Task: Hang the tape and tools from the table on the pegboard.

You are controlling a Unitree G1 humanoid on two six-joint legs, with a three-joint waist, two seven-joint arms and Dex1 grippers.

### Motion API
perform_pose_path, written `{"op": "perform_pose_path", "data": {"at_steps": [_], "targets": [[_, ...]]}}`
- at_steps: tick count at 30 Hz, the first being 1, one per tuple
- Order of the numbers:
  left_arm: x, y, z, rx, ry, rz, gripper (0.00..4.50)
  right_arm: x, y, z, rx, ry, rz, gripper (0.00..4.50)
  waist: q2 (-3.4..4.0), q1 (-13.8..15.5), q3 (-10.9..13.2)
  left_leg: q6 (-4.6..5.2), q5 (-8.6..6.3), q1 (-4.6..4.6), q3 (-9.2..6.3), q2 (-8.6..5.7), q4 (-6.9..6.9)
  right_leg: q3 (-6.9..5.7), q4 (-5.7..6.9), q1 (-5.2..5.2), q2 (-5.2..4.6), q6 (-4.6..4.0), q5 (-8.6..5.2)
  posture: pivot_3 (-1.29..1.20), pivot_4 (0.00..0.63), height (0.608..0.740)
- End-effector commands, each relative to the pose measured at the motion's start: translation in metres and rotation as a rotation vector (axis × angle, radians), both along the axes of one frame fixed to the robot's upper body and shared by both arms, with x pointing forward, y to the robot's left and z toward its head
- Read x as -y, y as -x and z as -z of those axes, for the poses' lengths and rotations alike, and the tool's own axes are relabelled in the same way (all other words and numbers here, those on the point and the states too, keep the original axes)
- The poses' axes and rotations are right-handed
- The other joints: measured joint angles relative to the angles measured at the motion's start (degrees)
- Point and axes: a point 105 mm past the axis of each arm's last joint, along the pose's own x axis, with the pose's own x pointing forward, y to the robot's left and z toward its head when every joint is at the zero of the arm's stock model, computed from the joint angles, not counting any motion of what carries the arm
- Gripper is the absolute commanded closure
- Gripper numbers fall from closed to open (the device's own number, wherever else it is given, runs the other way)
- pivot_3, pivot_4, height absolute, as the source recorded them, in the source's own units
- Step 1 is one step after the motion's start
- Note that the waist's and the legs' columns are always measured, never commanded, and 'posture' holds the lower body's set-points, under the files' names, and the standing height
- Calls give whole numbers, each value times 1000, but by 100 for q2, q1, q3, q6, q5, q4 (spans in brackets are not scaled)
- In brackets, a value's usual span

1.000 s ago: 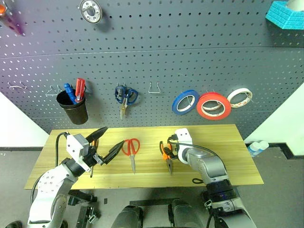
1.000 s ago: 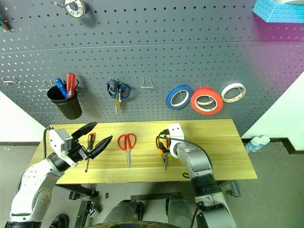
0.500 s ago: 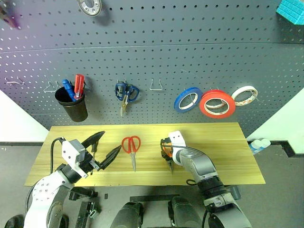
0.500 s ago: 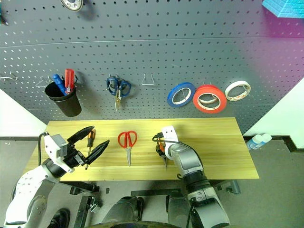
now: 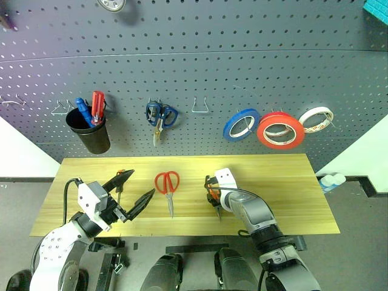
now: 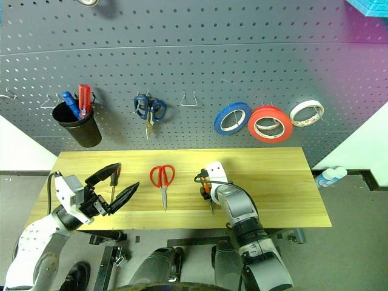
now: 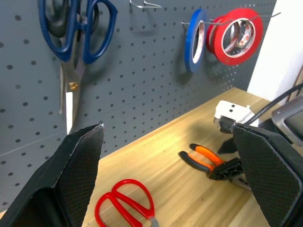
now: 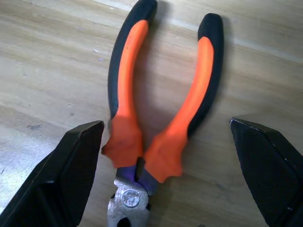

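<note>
The right gripper needs to close, and that would hold the pliers: its fingers are on both sides of the pliers' orange grips, above the pliers' pivot [image 8: 130, 198].
The red tape [image 5: 280, 130] hangs on a hook of the dark grey pegboard [image 5: 242, 60], between two other rolls. On the wooden table [image 5: 297, 197] lie the red-handled scissors [image 5: 166, 183], the orange-and-black pliers [image 8: 161, 109] and the orange-handled screwdriver [image 6: 113, 185]. The screwdriver is partly hidden behind my left gripper [image 5: 143, 182]. That gripper hovers open and empty over the table's front left. My right gripper [image 8: 165, 123] points down at the pliers [image 5: 211, 194], open, with one finger on each side of the handles and apart from them.
A black cup [image 5: 90, 130] with a blue and a red screwdriver hangs at the board's left. Blue-handled scissors [image 5: 159, 116], an empty hook [image 5: 200, 108], a blue roll [image 5: 241, 124] and a whitish roll [image 5: 315, 118] also hang there. Bottles [image 5: 330, 180] stand beyond the table's right end.
The whole picture has shifted as the camera tipped down. My right gripper has turned slightly over the pliers. Both grippers stay open, and the tools have not moved.
</note>
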Motion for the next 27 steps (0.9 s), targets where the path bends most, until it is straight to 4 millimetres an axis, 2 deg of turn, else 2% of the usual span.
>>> {"op": "perform_pose_path", "data": {"at_steps": [1, 7, 13, 15, 23, 27], "targets": [[2, 5, -9, 48, -1, 11, 0, -5, -2, -5, 32, 8, -18, 42, -1, 6, 25, 0, 0, 0, 0, 0, 0, 0, -1, 0, 0, -1, 0, -13, 203, 740], [2, 7, -7, 48, -1, 15, 0, -5, 5, 0, 12, 31, -34, 42, -1, 4, 56, 0, 0, 0, 0, 1, 5, 0, -4, 3, 0, -3, 3, -13, 205, 740], [1, 7, -6, 49, -1, 17, 0, -3, 9, 5, 12, 102, -77, 1923, -1, 7, 56, 0, 0, -1, -1, 2, 0, -1, -12, 3, 0, -3, 3, -10, 203, 740], [-1, 7, -5, 53, -3, 13, 0, -1, 9, 5, 18, 122, -78, 2402, -1, 8, 56, 0, 0, -1, -1, 2, 1, -2, -15, 5, 0, -3, 3, -9, 203, 740], [-2, 8, -3, 49, 3, 15, 0, 10, 3, 3, 57, 187, -83, 2400, -2, 14, 57, 0, 0, -1, -1, 2, 2, -2, -19, 8, 0, -1, 4, -8, 201, 740], [-3, 7, -2, 48, 13, 12, 0, 14, -4, -10, 104, 58, -67, 2400, -1, 29, 69, 0, 0, -3, -1, 1, 2, -2, -21, 8, 0, 0, 5, -14, 199, 740]]}}
